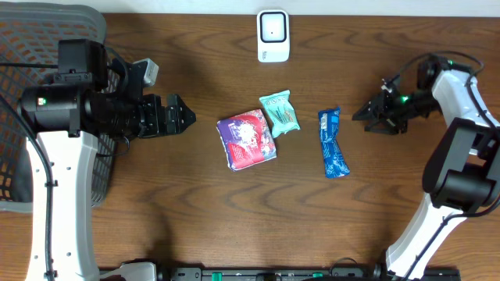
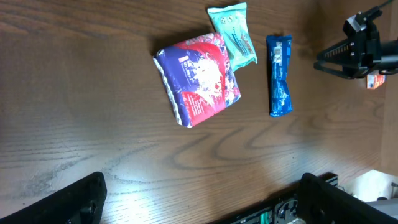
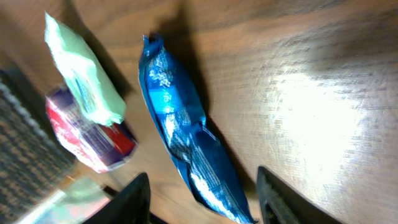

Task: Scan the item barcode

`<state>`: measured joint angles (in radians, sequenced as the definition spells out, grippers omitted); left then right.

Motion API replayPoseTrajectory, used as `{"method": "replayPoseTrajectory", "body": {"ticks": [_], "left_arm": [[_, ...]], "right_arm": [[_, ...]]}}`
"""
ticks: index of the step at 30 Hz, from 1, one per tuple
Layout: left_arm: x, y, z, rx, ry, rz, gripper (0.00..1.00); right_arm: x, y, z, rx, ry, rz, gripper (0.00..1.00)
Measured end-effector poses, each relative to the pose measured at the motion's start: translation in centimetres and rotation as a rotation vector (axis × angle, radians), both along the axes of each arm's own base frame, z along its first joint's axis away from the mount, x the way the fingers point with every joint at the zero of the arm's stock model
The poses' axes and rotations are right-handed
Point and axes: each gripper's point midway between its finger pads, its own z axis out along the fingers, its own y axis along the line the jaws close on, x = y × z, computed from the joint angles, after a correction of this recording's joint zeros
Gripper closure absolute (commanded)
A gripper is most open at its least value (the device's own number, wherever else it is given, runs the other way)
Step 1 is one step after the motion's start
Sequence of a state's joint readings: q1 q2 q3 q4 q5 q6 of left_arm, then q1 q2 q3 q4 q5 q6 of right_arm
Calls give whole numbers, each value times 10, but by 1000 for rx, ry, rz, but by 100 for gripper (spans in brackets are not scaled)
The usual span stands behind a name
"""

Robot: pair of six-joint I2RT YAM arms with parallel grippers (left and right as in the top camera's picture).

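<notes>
The long blue packet needs to be turned over for scanning. My right gripper will next grab it across its narrow width near the middle of its length, which leaves both ends free for that.
Three packets lie mid-table: a red and purple one (image 1: 246,139) (image 2: 199,78), a teal one (image 1: 280,112) (image 2: 233,34) and a long blue one (image 1: 332,143) (image 3: 180,124). A white barcode scanner (image 1: 273,35) stands at the back edge. My right gripper (image 1: 361,117) (image 3: 205,205) hovers just right of the blue packet's upper end, jaws apart, nothing held; the packet lies on the table beyond its fingers. My left gripper (image 1: 187,117) (image 2: 202,211) is wide open and empty, left of the red and purple packet. No barcode is readable in any view.
A dark mesh basket (image 1: 23,94) fills the far left, partly under the left arm. The right arm (image 1: 461,101) arches in from the right edge. Bare wood lies in front of the packets.
</notes>
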<state>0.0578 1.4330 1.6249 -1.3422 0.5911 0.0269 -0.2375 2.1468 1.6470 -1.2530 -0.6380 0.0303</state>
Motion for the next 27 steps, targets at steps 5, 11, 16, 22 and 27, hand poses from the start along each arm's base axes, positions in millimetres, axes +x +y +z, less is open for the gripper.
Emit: {"method": "replayPoseTrajectory", "body": {"ticks": [5, 11, 16, 22, 27], "left_arm": [[0, 0, 0, 0, 0, 0, 2], [0, 0, 0, 0, 0, 0, 2], [0, 0, 0, 0, 0, 0, 2], [0, 0, 0, -1, 1, 0, 2], [0, 0, 0, 0, 0, 0, 2]], "right_arm": [[-12, 16, -6, -90, 40, 110, 51], [-26, 40, -40, -115, 35, 193, 43], [-31, 62, -48, -14, -15, 190, 31], [-27, 72, -46, 50, -59, 179, 50], [-29, 71, -54, 35, -54, 179, 91]]}}
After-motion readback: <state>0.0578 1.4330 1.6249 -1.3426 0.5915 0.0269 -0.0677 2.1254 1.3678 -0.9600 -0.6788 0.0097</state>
